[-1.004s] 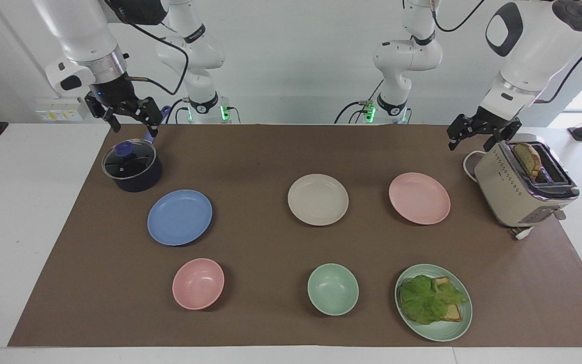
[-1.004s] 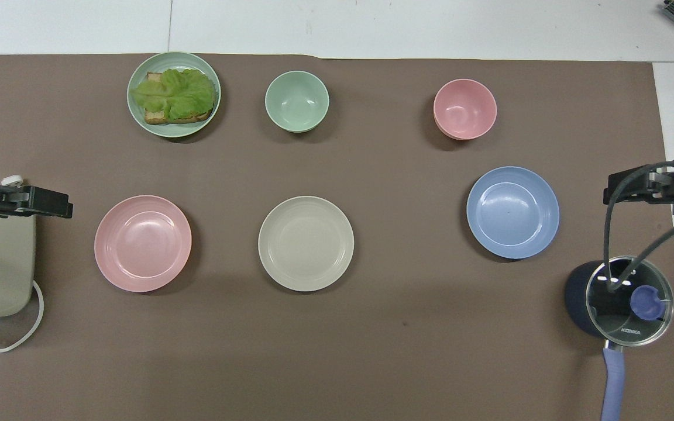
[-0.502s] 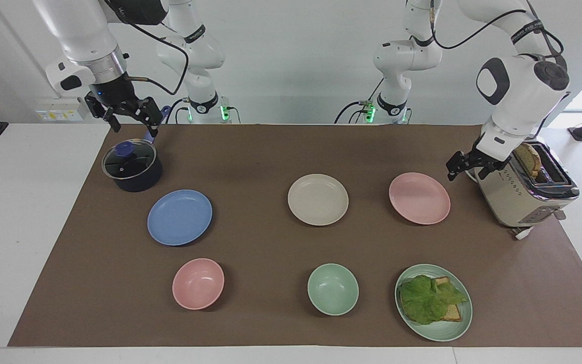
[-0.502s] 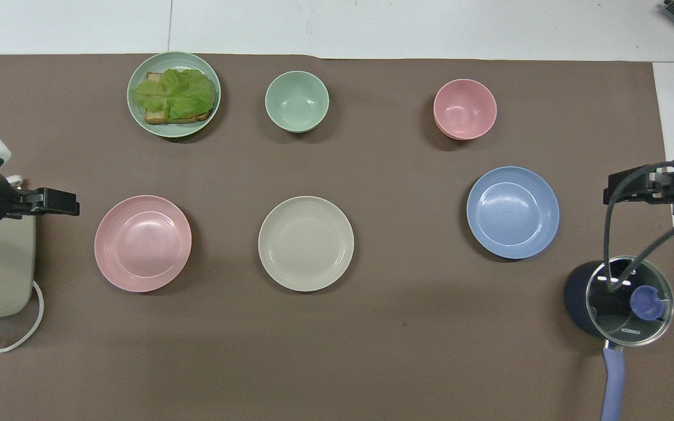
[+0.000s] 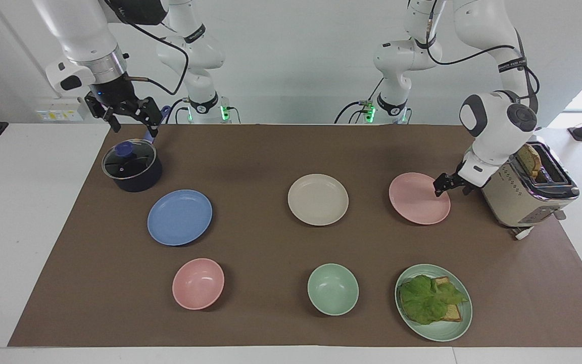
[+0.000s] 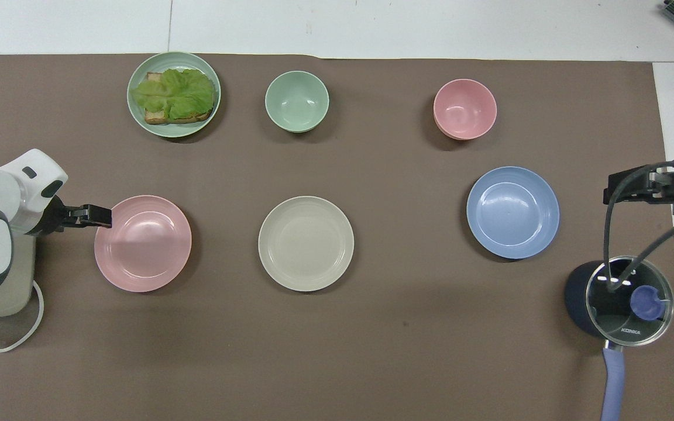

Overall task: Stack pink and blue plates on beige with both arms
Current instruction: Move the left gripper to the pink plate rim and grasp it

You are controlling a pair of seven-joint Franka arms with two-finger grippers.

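My left gripper grabs the pale pink plate by its rim [image 6: 100, 235] next, to stack the plate on the beige plate [image 6: 306, 243].
The pale pink plate [image 5: 415, 202] [image 6: 144, 245] lies toward the left arm's end of the table. The beige plate [image 5: 318, 199] [image 6: 306, 243] lies in the middle, and the blue plate [image 5: 180, 217] [image 6: 512, 211] toward the right arm's end. All three lie flat and apart on the brown mat. My left gripper [image 5: 450, 186] [image 6: 102, 215] is open and low at the pink plate's rim, on the toaster's side; I cannot tell whether it touches. My right gripper [image 5: 132, 120] [image 6: 612, 190] hangs open in the air over the pot, holding nothing.
A dark pot with a glass lid [image 5: 132, 167] [image 6: 623, 298] stands near the right arm. A beige toaster [image 5: 523, 194] holding bread stands beside the pink plate. Farther from the robots lie a pink bowl [image 5: 198, 283], a green bowl [image 5: 332, 289] and a green plate [image 5: 437, 331] of lettuce toast.
My left arm has come down from over the toaster and moved its gripper to the pink plate's rim. The right arm and all the plates have stayed still.
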